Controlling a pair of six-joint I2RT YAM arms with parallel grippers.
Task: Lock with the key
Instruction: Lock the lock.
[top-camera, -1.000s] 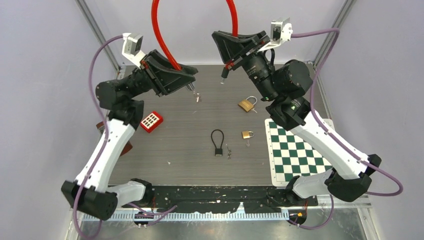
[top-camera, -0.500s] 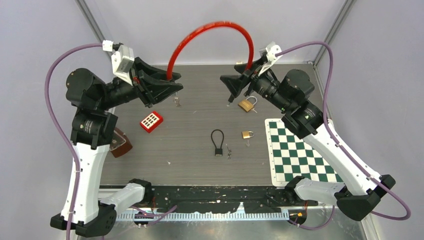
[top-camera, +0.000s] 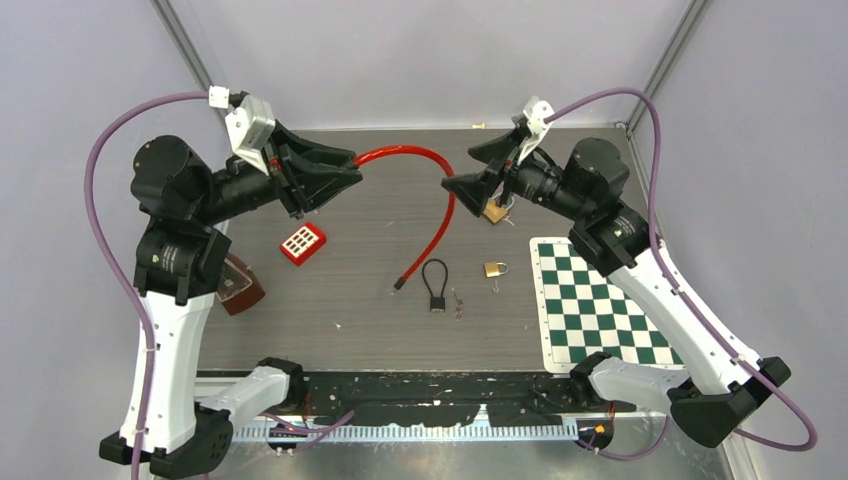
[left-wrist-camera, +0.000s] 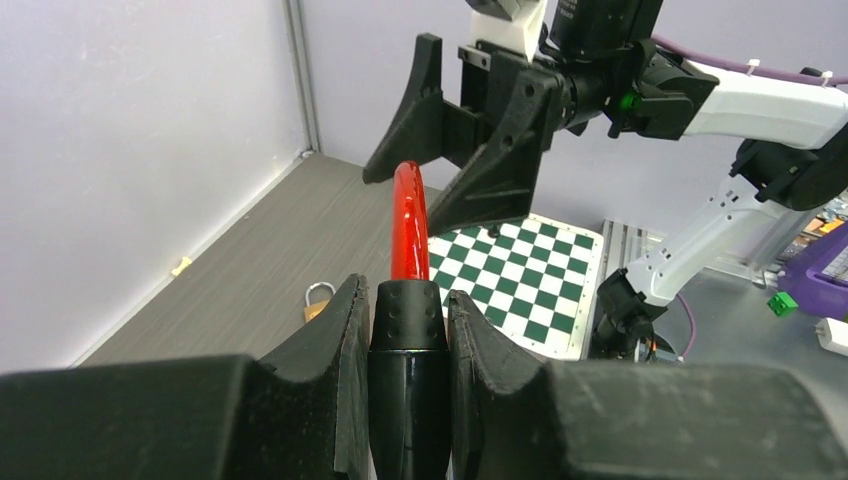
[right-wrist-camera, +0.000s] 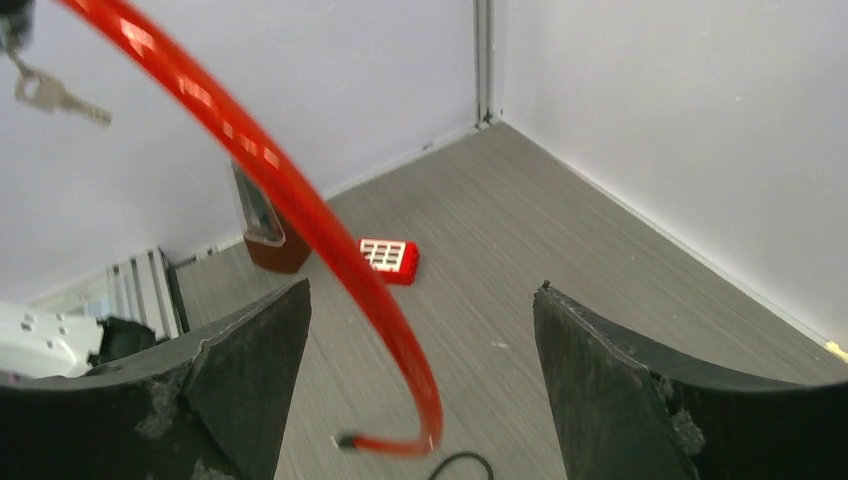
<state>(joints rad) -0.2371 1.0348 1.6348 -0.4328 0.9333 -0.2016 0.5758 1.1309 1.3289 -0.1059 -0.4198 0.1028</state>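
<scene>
The red cable (left-wrist-camera: 408, 225) should be grabbed next by my right gripper just behind its loose black tip. That tip then stays free to go in for locking.
A red cable lock (top-camera: 440, 215) runs from my left gripper (top-camera: 352, 170) in a curve down to the table, where its free black tip (top-camera: 400, 285) rests or hangs just above the wood. The left gripper (left-wrist-camera: 408, 295) is shut on the lock's black cylinder body (left-wrist-camera: 408, 340), and the red cable (left-wrist-camera: 408, 225) rises straight out of it. A silver key (right-wrist-camera: 60, 97) dangles by that body at the upper left of the right wrist view. My right gripper (top-camera: 478, 167) faces the left one with its jaws wide open (right-wrist-camera: 422, 290), holding nothing; the cable (right-wrist-camera: 330, 250) passes in front of it.
A large brass padlock (top-camera: 493, 211) lies under the right gripper and a small one (top-camera: 494, 269) nearer. A black cable lock (top-camera: 435, 283) and loose keys (top-camera: 458, 303) lie mid-table, a red block with white squares (top-camera: 302, 242) and a brown object (top-camera: 240, 290) at left, a chessboard mat (top-camera: 600, 310) at right.
The right gripper opened and let go of the cable's free end. The cable's high arch collapsed and its tip dropped to the table. Both arms came lower.
</scene>
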